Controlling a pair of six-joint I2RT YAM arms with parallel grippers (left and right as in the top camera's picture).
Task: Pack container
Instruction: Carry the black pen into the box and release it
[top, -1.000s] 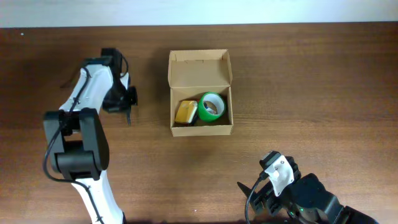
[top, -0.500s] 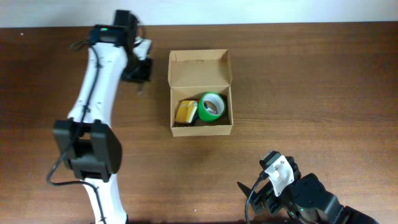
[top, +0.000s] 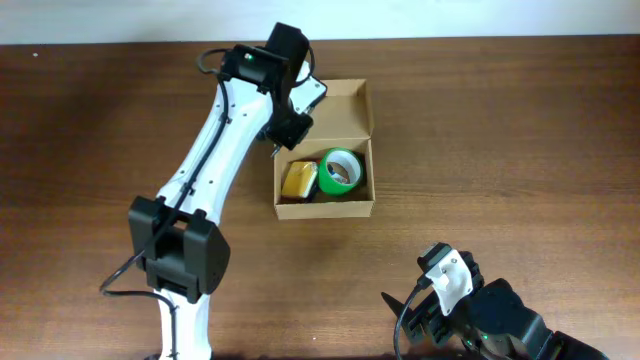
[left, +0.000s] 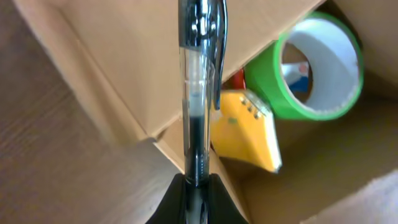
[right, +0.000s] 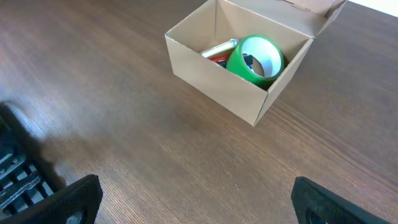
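The clear pen should go farther in before my left gripper opens. My fingers are above the container's side, so the pen would fall across the container's side and folded-back lid if I opened now.
The tan cardboard container stands open at the table's middle, its flap lid folded back. Inside lie a green tape roll and a yellow item; both also show in the left wrist view, the roll and the yellow item. My left gripper is shut on a clear pen and holds it over the container's left wall. My right gripper is open and empty above bare table near the front edge. The right wrist view shows the container ahead.
The dark wooden table spreads around the container. My left arm reaches diagonally from the front left to the container. A red item peeks beside the tape roll inside.
My left arm has swung right from the table's left side to the container's left wall, carrying the pen. The right arm has not moved.
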